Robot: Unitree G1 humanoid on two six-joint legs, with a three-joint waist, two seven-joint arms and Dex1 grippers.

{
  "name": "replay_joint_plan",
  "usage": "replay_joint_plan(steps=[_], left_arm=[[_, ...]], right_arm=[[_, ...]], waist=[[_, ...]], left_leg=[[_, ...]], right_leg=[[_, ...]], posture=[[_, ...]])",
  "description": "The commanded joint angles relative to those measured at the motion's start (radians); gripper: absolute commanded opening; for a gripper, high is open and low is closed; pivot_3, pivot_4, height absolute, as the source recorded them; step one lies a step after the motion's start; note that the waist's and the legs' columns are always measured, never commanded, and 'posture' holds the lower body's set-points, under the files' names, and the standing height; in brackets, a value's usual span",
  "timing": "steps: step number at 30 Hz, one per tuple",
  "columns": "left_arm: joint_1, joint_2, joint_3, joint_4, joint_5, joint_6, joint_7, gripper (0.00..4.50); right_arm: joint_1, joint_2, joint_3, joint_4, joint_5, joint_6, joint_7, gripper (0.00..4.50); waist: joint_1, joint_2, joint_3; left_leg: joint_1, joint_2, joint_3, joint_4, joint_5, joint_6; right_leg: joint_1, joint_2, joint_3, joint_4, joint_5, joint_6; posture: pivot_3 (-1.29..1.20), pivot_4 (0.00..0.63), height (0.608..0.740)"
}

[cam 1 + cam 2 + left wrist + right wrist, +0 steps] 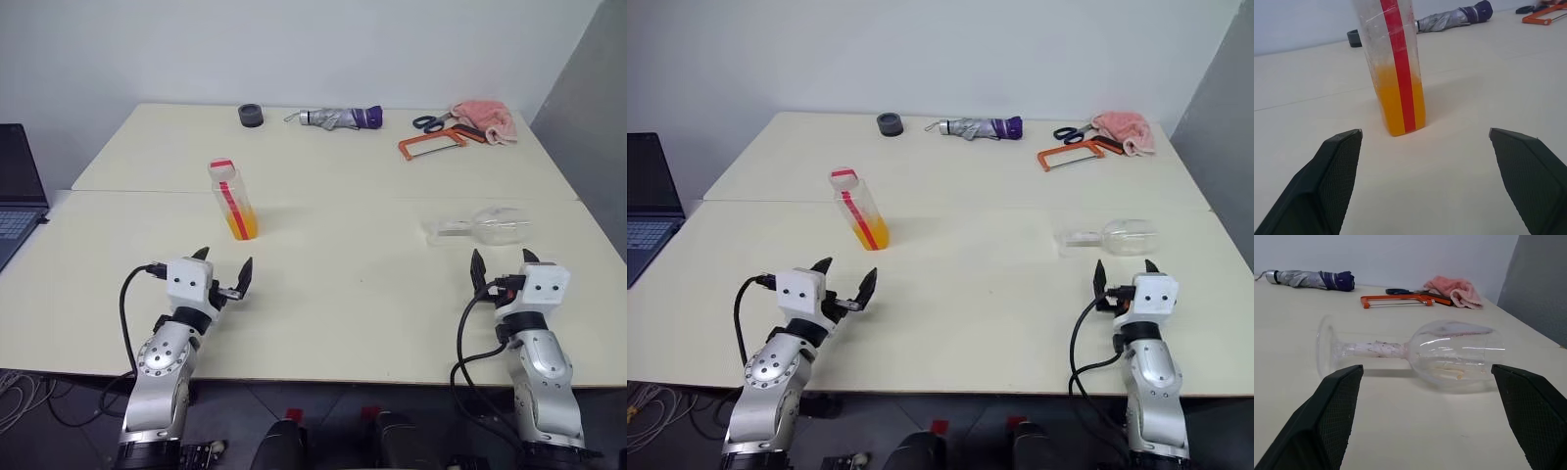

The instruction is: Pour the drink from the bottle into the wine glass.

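The bottle's cap will stay free to be opened for pouring if I hold the bottle by its clear body (231,201) (1388,41). My left gripper needs to grab the bottle there next.
The clear bottle (232,200) with a whitish cap with red tape on it and red label strip stands upright on the table, left of centre. Orange drink (1398,105) fills its lower part. My left gripper (225,270) is open just in front of the bottle and apart from it. The wine glass (480,227) lies on its side on the right, foot toward the left and bowl (1454,355) toward the right. My right gripper (502,262) is open just in front of the lying glass, not touching it.
Along the table's far edge lie a dark tape roll (251,116), a folded grey-and-purple umbrella (338,117), scissors (428,122), an orange-framed saw (433,144) and a pink cloth (485,118). A laptop (18,191) sits off to the left. A seam (392,198) runs across the table.
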Motion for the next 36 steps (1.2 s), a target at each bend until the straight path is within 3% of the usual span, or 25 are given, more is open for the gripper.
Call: replay_joint_plan(steps=[1,22,31,36], left_arm=[[-0.016,0.000,0.024,-0.045,-0.026,-0.010,-0.001,4.45],[-0.027,0.011,0.013,-0.054,-0.021,0.059,0.003,4.45],[-0.073,0.002,0.036,-0.044,-0.032,0.070,0.035,4.45],[-0.148,-0.008,-0.002,-0.037,0.007,0.113,0.077,4.45]], right_arm=[[-0.022,-0.013,-0.016,-0.008,0.001,-0.023,-0.010,4.50],[-0.015,-0.040,0.020,-0.018,0.029,-0.015,0.075,4.50],[0.006,-0.243,0.188,-0.280,0.199,0.140,0.438,4.50],[-0.107,-0.348,0.245,-0.400,0.382,0.375,0.569,4.50]], waist=[[0.000,0.000,0.000],[0.000,0.000,0.000],[-0.001,0.000,0.000],[0.000,-0.001,0.001]], left_leg=[[0.000,0.000,0.000,0.000,0.000,0.000],[0.000,0.000,0.000,0.000,0.000,0.000],[0.000,0.000,-0.001,0.000,0.000,0.000],[-0.001,0.000,-0.001,0.002,0.000,0.000]], right_leg=[[0.000,0.000,0.000,0.000,0.000,0.000],[0.000,0.000,0.000,0.000,0.000,0.000],[0.000,0.000,-0.001,0.000,0.000,0.000],[0.001,0.000,-0.001,0.000,0.000,0.000]], posture=[[0.00,0.150,0.740],[0.00,0.150,0.740],[0.00,0.150,0.740],[0.00,0.150,0.740]])
